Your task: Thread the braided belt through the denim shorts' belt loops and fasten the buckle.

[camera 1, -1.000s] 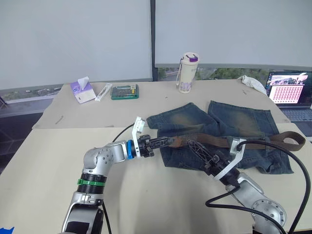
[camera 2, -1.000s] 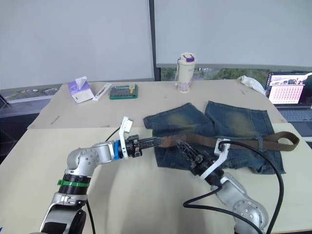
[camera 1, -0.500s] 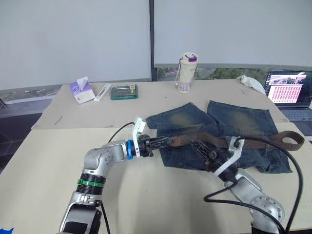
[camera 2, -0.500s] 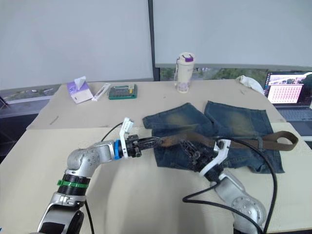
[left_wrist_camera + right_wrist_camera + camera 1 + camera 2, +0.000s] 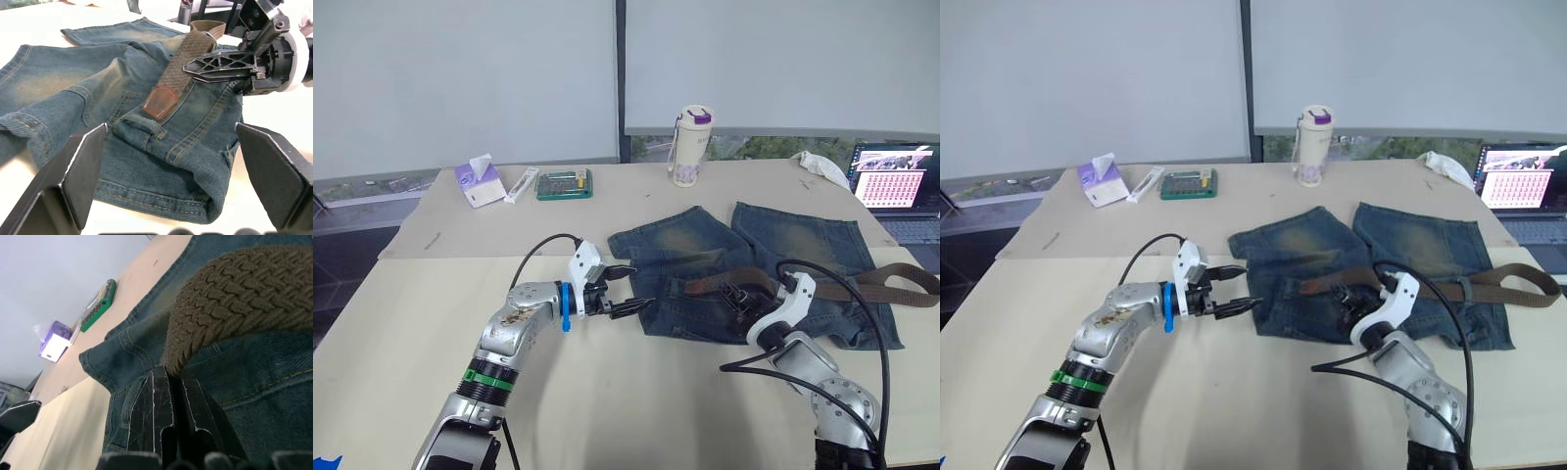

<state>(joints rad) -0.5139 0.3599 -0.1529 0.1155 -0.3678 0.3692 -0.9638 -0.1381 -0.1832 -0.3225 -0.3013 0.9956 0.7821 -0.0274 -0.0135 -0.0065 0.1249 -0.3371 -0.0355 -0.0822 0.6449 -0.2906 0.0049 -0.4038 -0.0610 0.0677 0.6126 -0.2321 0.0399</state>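
Note:
My left gripper grabs the braided belt by its leather-tipped end next, to thread the belt through the shorts' belt loops.
The denim shorts lie flat on the table, waistband toward me. The braided belt runs along the waistband and curls off to the right; its brown leather tip rests on the denim beside one of the belt loops. My left gripper hovers open just left of the shorts, nothing between its fingers. My right gripper is shut on the belt a little behind the tip, seen close in the right wrist view. The buckle is out of view.
Along the back of the table stand a bottle, a green case, a tissue box and a white cloth. A laptop sits at the far right. Black cables trail from both arms.
My left gripper let go of the belt tip, opened wide and drew back to the left. My right gripper closed on the belt and pulled it rightward.

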